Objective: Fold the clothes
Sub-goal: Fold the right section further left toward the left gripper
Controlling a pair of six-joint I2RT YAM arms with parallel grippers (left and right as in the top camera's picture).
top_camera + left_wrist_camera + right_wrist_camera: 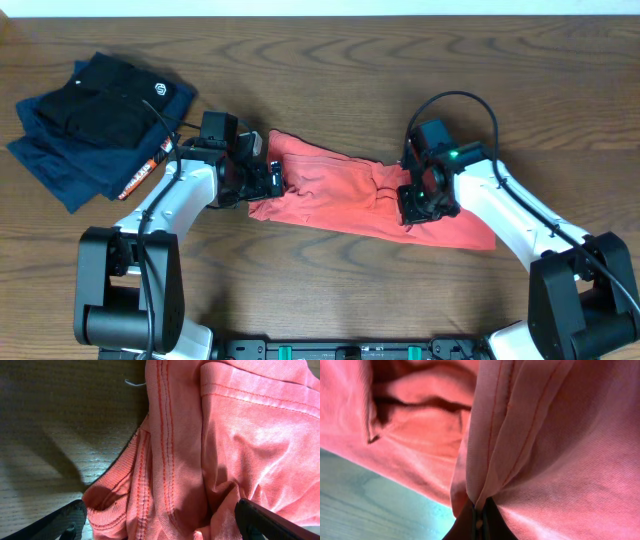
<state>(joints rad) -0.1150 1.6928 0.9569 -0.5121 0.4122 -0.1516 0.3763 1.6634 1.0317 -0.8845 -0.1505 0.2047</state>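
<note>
I need to grab the coral-red T-shirt (340, 195) next with my left gripper, by the stitched seams at its loose end, to fold that end over the rest.
The coral-red T-shirt (340, 195) lies bunched in a long strip across the middle of the table. My left gripper (268, 180) is at its left end; in the left wrist view its jaws (160, 527) are open, one finger on each side of the ribbed collar and seams (165, 460). My right gripper (418, 198) is on the shirt's right part. In the right wrist view its jaws (479, 517) are shut on a pinched fold of the red fabric (530, 435). The chest lettering and neck tag are hidden.
A folded pile of navy and black garments with a white round logo (95, 120) lies at the back left. A small orange-and-white label (145, 172) lies beside it. Bare wooden table (340, 80) surrounds the shirt.
</note>
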